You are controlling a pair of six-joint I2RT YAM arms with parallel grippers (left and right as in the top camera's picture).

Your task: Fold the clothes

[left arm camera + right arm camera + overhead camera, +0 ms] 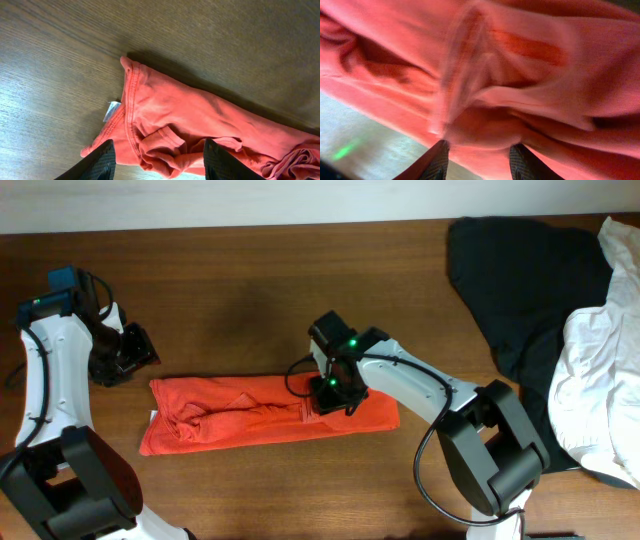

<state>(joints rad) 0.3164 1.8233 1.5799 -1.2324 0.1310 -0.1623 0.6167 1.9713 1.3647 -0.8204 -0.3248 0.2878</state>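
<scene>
I will fold the end of the red-orange T-shirt (pixel 250 412) over the strip, so my left gripper will next grip its bunched collar end by the white tag.
The red-orange T-shirt (pixel 250 412) lies on the wooden table as a long, rumpled strip running left to right. My left gripper (pixel 128 356) is open and empty, above and left of the shirt's left end. In the left wrist view its fingers (pixel 159 167) frame the bunched collar end of the shirt (pixel 170 112), with a white tag (pixel 111 110) sticking out. My right gripper (pixel 335 392) is low over the right part of the strip. In the right wrist view its fingers (pixel 481 162) are apart, with a bulge of shirt fabric (pixel 520 75) between them.
A black garment (pixel 530 270) and a white garment (pixel 600 370) are heaped at the right end of the table. The table (pixel 250 290) is brown wood; its far edge meets a white wall.
</scene>
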